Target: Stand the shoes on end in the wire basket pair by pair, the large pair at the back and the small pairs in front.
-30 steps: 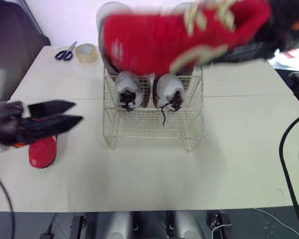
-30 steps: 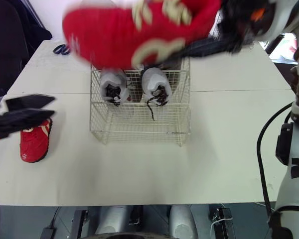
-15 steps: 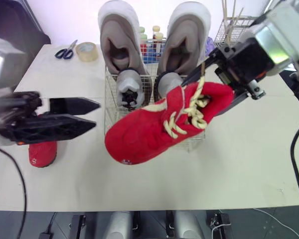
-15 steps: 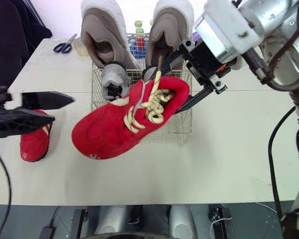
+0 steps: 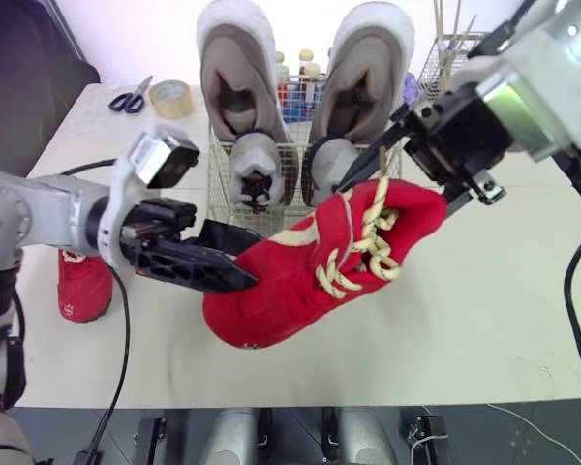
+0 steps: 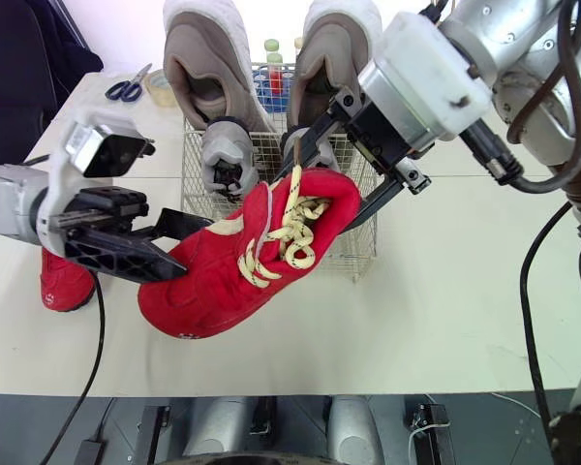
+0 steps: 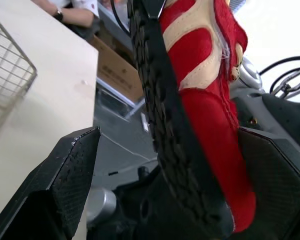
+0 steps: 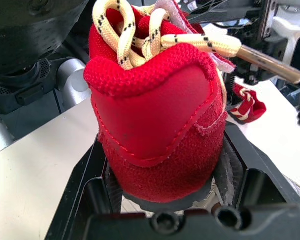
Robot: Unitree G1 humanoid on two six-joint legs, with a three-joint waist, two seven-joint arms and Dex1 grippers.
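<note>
I should next grab the red shoe in the air by its toe (image 5: 240, 312) with my left gripper, to stand it on end in the wire basket (image 5: 261, 221).
A red shoe with cream laces (image 5: 310, 276) hangs in the air in front of the wire basket (image 6: 196, 145). My right gripper (image 5: 407, 189) is shut on its heel (image 8: 155, 115). My left gripper (image 5: 237, 276) is open, its fingers (image 7: 65, 185) on either side of the shoe's toe and sole (image 7: 190, 150). The second red shoe (image 5: 82, 286) lies on the table at the left. In the basket a large beige pair (image 5: 234, 68) stands on end at the back, and a small grey pair (image 5: 254, 170) stands in front of it.
Scissors (image 5: 128, 100) and a tape roll (image 5: 169, 97) lie at the back left of the table. Bottles (image 5: 295, 73) stand behind the basket. Another wire holder with sticks (image 5: 455, 48) is at the back right. Bare table lies in front of the basket.
The right gripper brought the red shoe down from high above the basket to just in front of it. The left gripper moved right, and its fingers now straddle the shoe's toe.
</note>
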